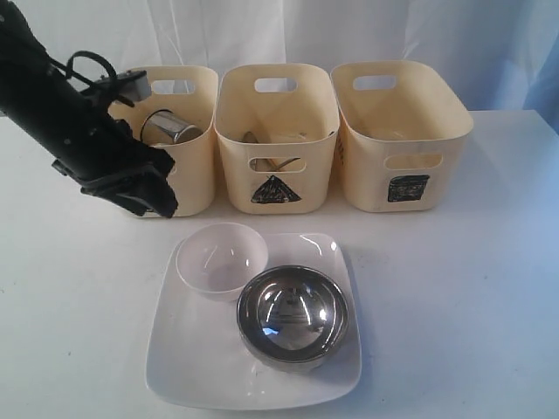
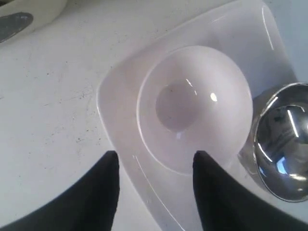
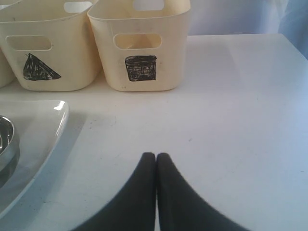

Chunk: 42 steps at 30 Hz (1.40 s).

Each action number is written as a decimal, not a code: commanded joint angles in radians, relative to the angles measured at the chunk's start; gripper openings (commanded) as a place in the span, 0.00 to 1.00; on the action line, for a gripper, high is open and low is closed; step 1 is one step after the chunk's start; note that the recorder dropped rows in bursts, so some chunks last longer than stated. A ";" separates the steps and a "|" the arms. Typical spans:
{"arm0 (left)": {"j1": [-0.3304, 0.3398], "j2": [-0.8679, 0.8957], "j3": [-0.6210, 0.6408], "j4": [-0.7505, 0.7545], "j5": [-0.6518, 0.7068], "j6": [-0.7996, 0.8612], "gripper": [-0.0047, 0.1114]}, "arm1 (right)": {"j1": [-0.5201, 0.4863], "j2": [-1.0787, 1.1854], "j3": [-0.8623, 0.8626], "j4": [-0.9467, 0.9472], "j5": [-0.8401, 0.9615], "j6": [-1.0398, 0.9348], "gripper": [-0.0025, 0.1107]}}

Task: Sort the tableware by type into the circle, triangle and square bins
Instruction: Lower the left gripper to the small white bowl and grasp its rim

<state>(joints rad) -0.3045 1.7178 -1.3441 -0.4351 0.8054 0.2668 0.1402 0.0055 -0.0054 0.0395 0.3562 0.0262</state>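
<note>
The small white bowl should be sorted into the circle bin point(image 1: 188, 148), so my left gripper should grab it by its rim point(image 1: 181, 262) next.
A small white bowl point(image 1: 222, 259) point(image 2: 195, 108) and a steel bowl point(image 1: 293, 314) point(image 2: 284, 139) sit on the large square white plate point(image 1: 188, 358) point(image 2: 120, 101). Three cream bins stand behind: the left bin point(image 1: 196, 157) holds a steel mug point(image 1: 170, 128), the triangle bin point(image 1: 277, 140) point(image 3: 48, 53) holds cutlery point(image 1: 262, 140), and the square bin point(image 1: 402, 131) point(image 3: 139, 48) is on the right. My left gripper point(image 1: 162, 196) point(image 2: 154, 156) is open, hovering near the white bowl. My right gripper point(image 3: 156, 156) is shut and empty above the bare table.
White tabletop point(image 1: 79, 305) lies left of the plate and to the right point(image 1: 463, 305). A white curtain point(image 1: 288, 30) hangs behind the bins. The left arm point(image 1: 61, 105) partly covers the left bin's mark.
</note>
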 commanded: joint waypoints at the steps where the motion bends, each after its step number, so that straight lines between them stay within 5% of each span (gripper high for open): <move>1: -0.030 0.033 0.043 -0.040 -0.094 0.001 0.49 | -0.006 -0.006 0.005 -0.011 -0.006 0.002 0.02; 10: -0.064 0.114 0.045 -0.057 -0.198 -0.002 0.49 | -0.006 -0.006 0.005 -0.011 -0.006 0.005 0.02; 27: -0.067 0.215 0.045 -0.106 -0.182 0.000 0.49 | -0.006 -0.006 0.005 -0.011 -0.006 0.017 0.02; 29: -0.067 0.218 0.045 -0.111 -0.181 0.000 0.43 | -0.006 -0.006 0.005 -0.011 -0.006 0.017 0.02; 34: -0.067 0.218 0.045 -0.111 -0.164 0.000 0.04 | -0.006 -0.006 0.005 -0.011 -0.006 0.017 0.02; 42: -0.067 0.214 0.045 -0.111 -0.129 0.000 0.04 | -0.006 -0.006 0.005 -0.011 -0.006 0.017 0.02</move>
<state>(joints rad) -0.3652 1.9376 -1.3050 -0.5307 0.6363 0.2674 0.1402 0.0055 -0.0054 0.0395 0.3562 0.0399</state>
